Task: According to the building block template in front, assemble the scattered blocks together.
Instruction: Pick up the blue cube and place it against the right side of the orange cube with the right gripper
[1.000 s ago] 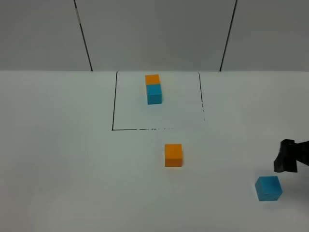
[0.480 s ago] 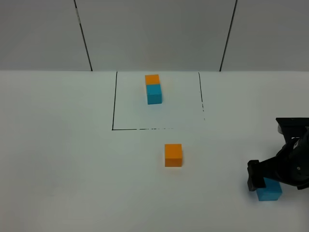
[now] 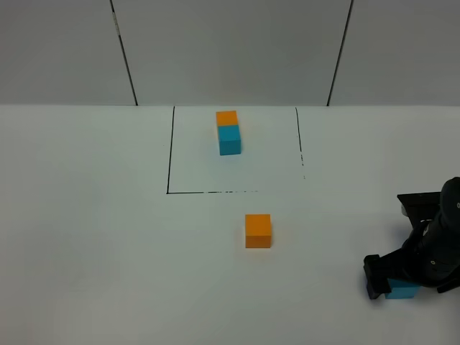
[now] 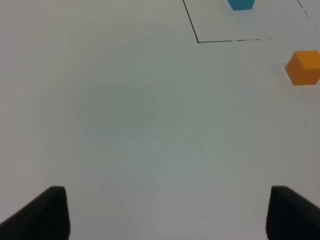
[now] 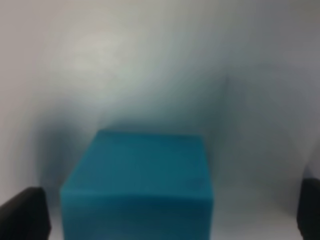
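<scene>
The cyan block has to go against the orange block (image 3: 258,231). My right gripper needs to grab the cyan block by its opposite sides next.
The building block template (image 3: 228,129), an orange cube joined to a cyan one, sits inside a black outline (image 3: 169,158) at the far middle of the table. A loose orange block (image 3: 258,231) lies in front of that outline and shows again in the left wrist view (image 4: 303,67). The loose cyan block (image 3: 402,290) at the near right is mostly covered by my right gripper (image 3: 410,282). That gripper (image 5: 165,210) is open and low around the block (image 5: 140,180), one finger (image 5: 22,212) on each side with gaps. My left gripper (image 4: 167,215) is open over bare table.
The white table (image 3: 86,237) spreads wide around the blocks. Grey wall panels (image 3: 230,50) stand behind the outline. In the left wrist view the outline's corner (image 4: 199,41) and the template's cyan cube (image 4: 241,4) show far off.
My right arm came in from the right edge and lowered over the cyan block, which now sits between its fingers. The other blocks have not moved.
</scene>
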Robot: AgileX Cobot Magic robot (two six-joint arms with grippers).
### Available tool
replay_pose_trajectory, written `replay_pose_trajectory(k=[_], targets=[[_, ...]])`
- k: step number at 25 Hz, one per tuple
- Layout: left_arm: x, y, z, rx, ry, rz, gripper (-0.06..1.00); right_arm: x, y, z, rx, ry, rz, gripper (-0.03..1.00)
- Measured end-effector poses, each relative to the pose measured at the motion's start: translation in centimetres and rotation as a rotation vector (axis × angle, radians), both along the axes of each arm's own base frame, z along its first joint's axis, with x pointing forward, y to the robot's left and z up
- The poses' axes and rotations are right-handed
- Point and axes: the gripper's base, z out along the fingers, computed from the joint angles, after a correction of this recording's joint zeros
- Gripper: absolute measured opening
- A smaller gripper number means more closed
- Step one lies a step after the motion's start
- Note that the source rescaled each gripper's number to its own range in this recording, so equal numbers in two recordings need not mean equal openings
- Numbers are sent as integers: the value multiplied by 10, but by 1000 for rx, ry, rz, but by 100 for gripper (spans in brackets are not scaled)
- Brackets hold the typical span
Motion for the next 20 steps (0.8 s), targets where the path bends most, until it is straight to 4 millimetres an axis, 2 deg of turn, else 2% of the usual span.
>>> replay_pose_trajectory(k=[6, 10, 13, 17, 18, 20], targets=[[0, 0, 0, 0, 0, 0, 68, 2, 0, -4, -3, 12, 0, 96], [0, 0, 0, 0, 0, 0, 68, 2, 0, -6, -11, 25, 7, 81], [0, 0, 0, 0, 0, 0, 68, 3, -1, -8, -26, 33, 25, 58], [0, 0, 0, 0, 0, 0, 68, 3, -2, -8, -31, 33, 31, 8], [0, 0, 0, 0, 0, 0, 68, 3, -2, -8, -31, 32, 32, 0], [0, 0, 0, 0, 0, 0, 68, 3, -2, -8, -31, 32, 33, 1]])
